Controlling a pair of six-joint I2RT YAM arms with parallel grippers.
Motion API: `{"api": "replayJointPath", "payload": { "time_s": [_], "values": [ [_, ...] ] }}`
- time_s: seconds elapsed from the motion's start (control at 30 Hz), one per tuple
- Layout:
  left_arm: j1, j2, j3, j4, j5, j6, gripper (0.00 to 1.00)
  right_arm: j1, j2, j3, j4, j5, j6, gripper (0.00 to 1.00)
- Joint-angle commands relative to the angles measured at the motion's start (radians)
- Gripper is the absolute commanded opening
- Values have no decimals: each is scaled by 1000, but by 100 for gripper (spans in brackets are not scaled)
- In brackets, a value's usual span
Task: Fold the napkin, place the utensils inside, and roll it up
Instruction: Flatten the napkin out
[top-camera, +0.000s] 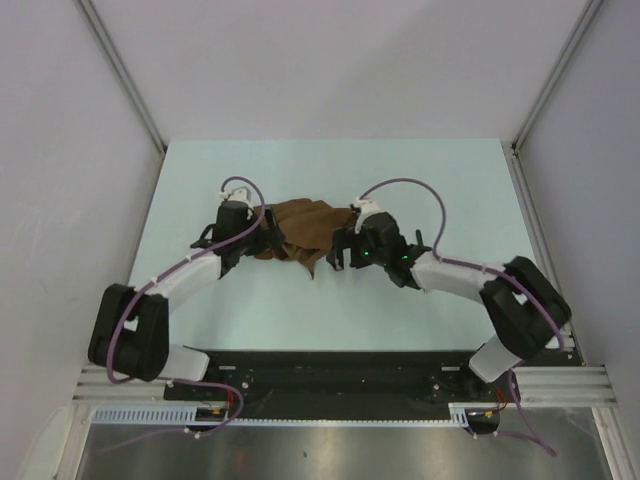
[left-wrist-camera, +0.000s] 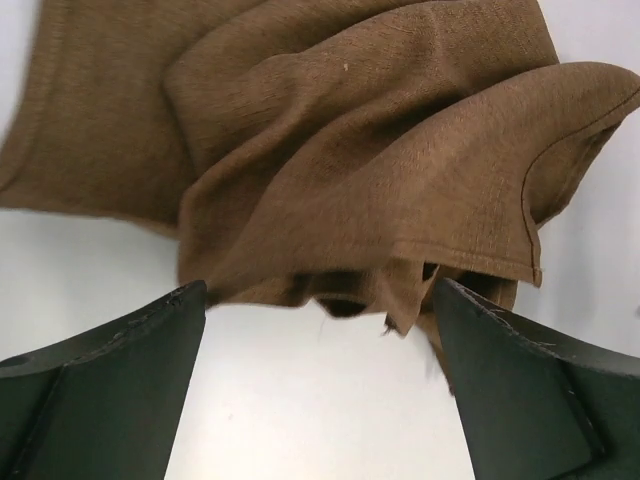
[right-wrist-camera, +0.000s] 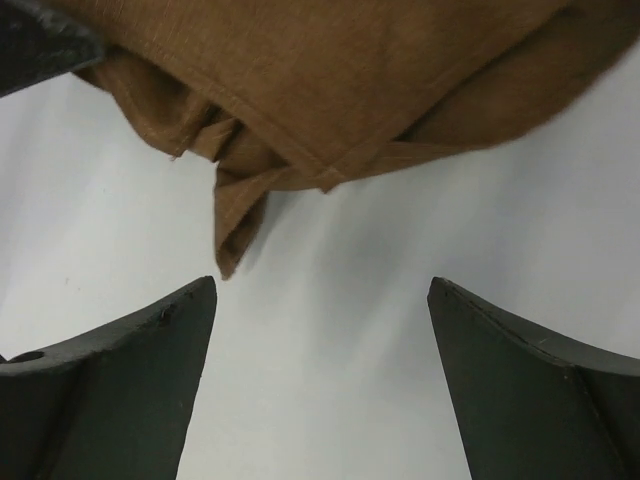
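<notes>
The right gripper grips the napkin's pointed corner (top-camera: 311, 271) (right-wrist-camera: 231, 254) next, leaving the rest free to spread flat.
The brown napkin (top-camera: 303, 231) lies crumpled in a heap on the table's middle, between both grippers. My left gripper (top-camera: 262, 236) is open at its left edge; in the left wrist view the napkin (left-wrist-camera: 330, 150) fills the top, its bunched hem just beyond the fingertips (left-wrist-camera: 185, 300). My right gripper (top-camera: 340, 252) is open at its right edge; in the right wrist view the napkin (right-wrist-camera: 330, 70) hangs across the top with a pointed corner (right-wrist-camera: 230, 255) near the left fingertip. Neither gripper holds the cloth. The fork is hidden or out of view.
The pale table (top-camera: 330, 310) is bordered by white walls at the left, right and back. A metal rail (top-camera: 340, 385) with the arm bases runs along the near edge.
</notes>
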Motion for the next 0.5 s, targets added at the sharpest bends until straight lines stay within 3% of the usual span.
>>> {"api": "replayJointPath", "payload": {
  "time_s": [0.0,0.17,0.27,0.4,0.47],
  "values": [
    [-4,79,90,136,63,-46,100,86,137,129,12,-29,40,91],
    [-4,198,141,169,66,-40,100,130,267,208,24,-55,48,89],
    [-4,255,161,202,89,-44,93,133,323,243,29,-84,56,85],
    [-4,316,194,204,122,-45,74,132,367,275,36,-118,59,79],
    [-4,338,196,216,154,-48,61,132,389,287,38,-125,67,68]
  ]
}}
